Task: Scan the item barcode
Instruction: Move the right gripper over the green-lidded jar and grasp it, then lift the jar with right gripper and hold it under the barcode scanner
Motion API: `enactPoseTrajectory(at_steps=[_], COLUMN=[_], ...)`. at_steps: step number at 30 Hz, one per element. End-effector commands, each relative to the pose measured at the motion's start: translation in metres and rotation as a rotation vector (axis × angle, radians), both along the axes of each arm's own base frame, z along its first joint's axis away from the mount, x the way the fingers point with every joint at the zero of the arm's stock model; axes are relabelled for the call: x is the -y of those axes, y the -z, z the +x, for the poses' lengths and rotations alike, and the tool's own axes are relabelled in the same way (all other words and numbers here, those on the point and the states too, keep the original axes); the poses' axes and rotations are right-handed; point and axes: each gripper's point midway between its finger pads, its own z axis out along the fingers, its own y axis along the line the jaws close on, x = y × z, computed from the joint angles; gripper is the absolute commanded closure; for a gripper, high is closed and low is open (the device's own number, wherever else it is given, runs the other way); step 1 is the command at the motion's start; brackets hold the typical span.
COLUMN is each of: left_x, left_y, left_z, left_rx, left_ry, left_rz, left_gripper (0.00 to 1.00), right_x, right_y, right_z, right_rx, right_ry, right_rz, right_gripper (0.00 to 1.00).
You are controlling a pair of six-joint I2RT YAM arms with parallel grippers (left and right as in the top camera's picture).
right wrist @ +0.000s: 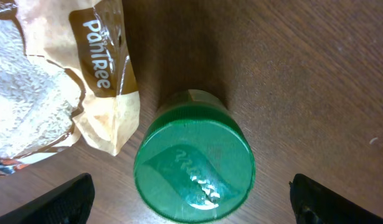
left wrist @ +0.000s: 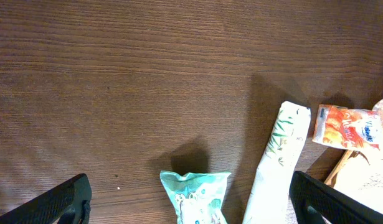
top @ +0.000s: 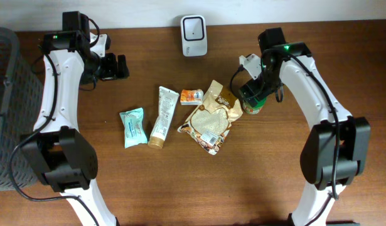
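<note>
Next, the right gripper grabs the jar by opposite sides of its green lid (top: 255, 99) (right wrist: 194, 165), which leaves the jar's body uncovered to scan the barcode.
A jar with a green lid (right wrist: 194, 165) stands upright on the wooden table, just right of a brown snack bag (right wrist: 66, 81). My right gripper (right wrist: 194, 202) hangs over the jar, open, with its dark fingertips (right wrist: 66, 199) well clear of the lid on both sides. From overhead the jar (top: 255, 107) peeks out under the right gripper (top: 251, 97). A white scanner (top: 194, 36) sits at the table's back edge. My left gripper (top: 120, 66) is open and empty at the back left. No barcode shows on the lid.
A teal packet (top: 133, 127), a white tube (top: 163, 117), a small orange packet (top: 192, 96) and the brown bag (top: 211, 119) lie mid-table. A grey mesh basket (top: 1, 94) stands at the left edge. The left wrist view shows the teal packet (left wrist: 194, 196) and tube (left wrist: 275, 165).
</note>
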Motion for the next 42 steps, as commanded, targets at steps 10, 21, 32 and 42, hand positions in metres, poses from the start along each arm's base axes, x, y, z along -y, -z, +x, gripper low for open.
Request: enactPoseTrajectory(at_steps=[10, 21, 32, 42], left_x=[-0.002, -0.002, -0.002, -0.002], left_y=[-0.008, -0.008, -0.008, -0.008], left_z=[-0.002, -0.002, -0.002, -0.002], left_rx=[0.020, 0.020, 0.020, 0.020], left_ry=[0.011, 0.011, 0.011, 0.010], left_rz=[0.007, 0.007, 0.007, 0.007], left_gripper=[0.01, 0.01, 0.01, 0.01], right_x=[0.009, 0.010, 0.006, -0.049], right_y=[0.032, 0.042, 0.036, -0.074], right_z=[0.015, 0.007, 0.007, -0.008], right_rx=[-0.011, -0.039, -0.051, -0.120], right_ry=[0.108, 0.134, 0.219, 0.162], right_rz=[-0.047, -0.045, 0.036, 0.361], right_gripper=[0.26, 0.31, 0.50, 0.56])
